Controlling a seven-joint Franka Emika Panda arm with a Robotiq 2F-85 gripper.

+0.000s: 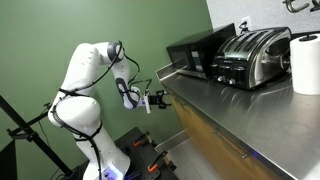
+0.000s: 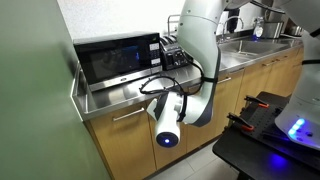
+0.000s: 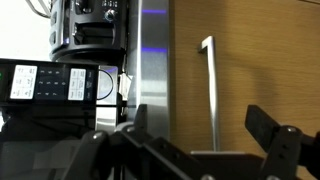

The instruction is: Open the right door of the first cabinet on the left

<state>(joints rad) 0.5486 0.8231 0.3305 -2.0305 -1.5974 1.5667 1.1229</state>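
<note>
Next, my gripper grabs the door's silver bar handle, near its end away from the toaster.
The right door is a plain light-brown wooden panel with a slim silver bar handle. The handle runs up and down in the turned wrist view, close to the steel counter edge. My gripper is open and empty, facing the door, with the handle showing between the two black fingers and apart from them. In an exterior view my gripper hangs in front of the first cabinet. In an exterior view my arm hides that door; the neighbouring door's handle shows.
A black microwave stands on the steel counter, with a toaster and a paper towel roll further along. More wooden doors run under the counter. A black tripod stands by the robot base.
</note>
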